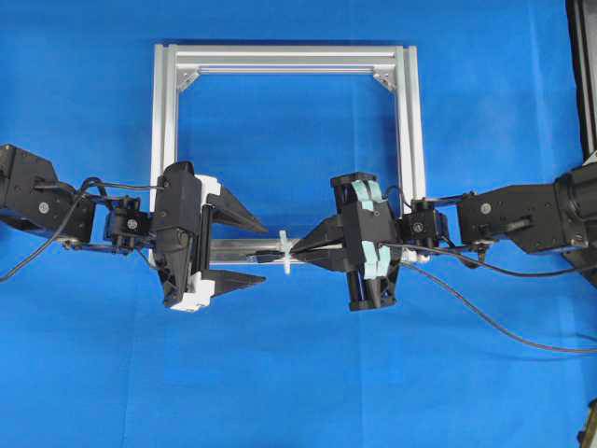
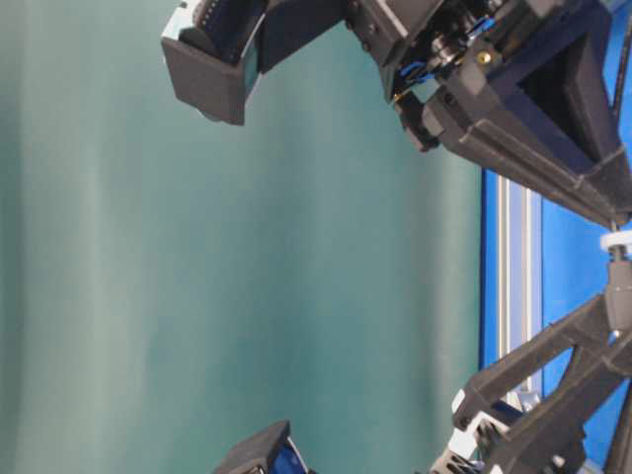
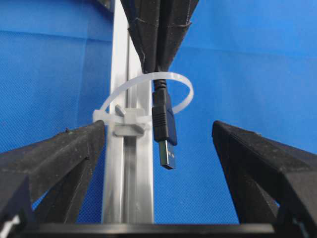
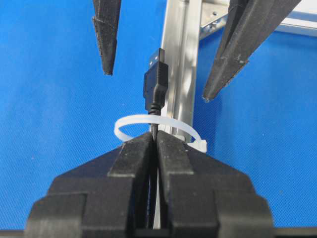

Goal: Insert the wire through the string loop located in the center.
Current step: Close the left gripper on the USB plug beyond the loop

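Note:
My left gripper grabs the wire by its black plug [image 1: 267, 255] next, since the white ring [image 1: 286, 245] and my right gripper crowd the wire behind.
The string loop [image 1: 285, 254] is a white tie ring standing on the near bar of the silver frame [image 1: 164, 121]. My right gripper [image 1: 294, 252] is shut on the wire just behind the loop [image 4: 130, 120]. The wire's black plug [image 3: 164, 124] has passed through the ring [image 3: 173, 75] and pokes out on the left side, metal tip free. My left gripper [image 1: 265, 251] is open, with one finger [image 3: 59, 153] on each side of the plug and touching nothing. In the right wrist view the plug [image 4: 155, 84] sits between the left fingers [image 4: 106, 39].
The square aluminium frame lies flat on the blue cloth, its far bar [image 1: 280, 58] at the back. Black arm cables [image 1: 504, 322] trail across the cloth at the right. A dark post [image 1: 583, 75] stands at the right edge.

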